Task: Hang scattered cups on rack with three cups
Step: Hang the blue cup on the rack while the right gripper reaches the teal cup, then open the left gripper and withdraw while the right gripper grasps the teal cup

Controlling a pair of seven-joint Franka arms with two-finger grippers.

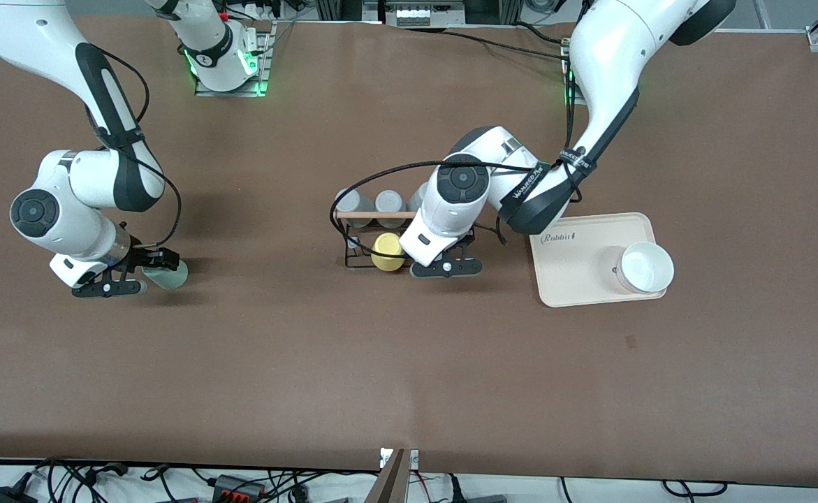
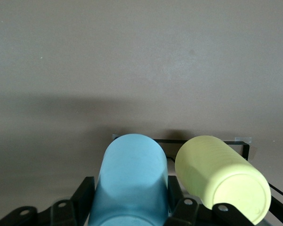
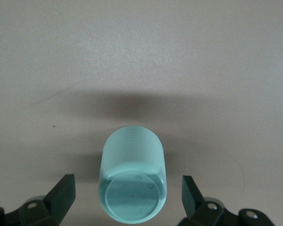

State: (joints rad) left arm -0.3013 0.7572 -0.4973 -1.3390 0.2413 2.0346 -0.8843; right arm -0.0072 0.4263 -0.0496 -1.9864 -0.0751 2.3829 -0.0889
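Observation:
The robot's right gripper is ready to close on the pale green cup, as its fingers reach down on either side of the cup.
A light blue cup (image 2: 132,179) sits between the fingers of my left gripper (image 2: 130,184), which press on both its sides. That gripper (image 1: 443,265) is at the end of the black wire rack (image 1: 374,216) toward the left arm, and hides the blue cup from the front view. A yellow cup (image 1: 387,251) (image 2: 221,179) hangs on the rack (image 2: 247,149) right beside the blue one. Toward the right arm's end of the table, a pale green cup (image 1: 169,274) (image 3: 133,183) stands upside down. My right gripper (image 1: 156,272) (image 3: 128,183) straddles it, open, with a gap on each side.
Three grey cups (image 1: 354,207) (image 1: 389,202) sit on the rack's row farther from the front camera. A cream tray (image 1: 576,276) with a white bowl (image 1: 647,267) lies beside the rack toward the left arm's end.

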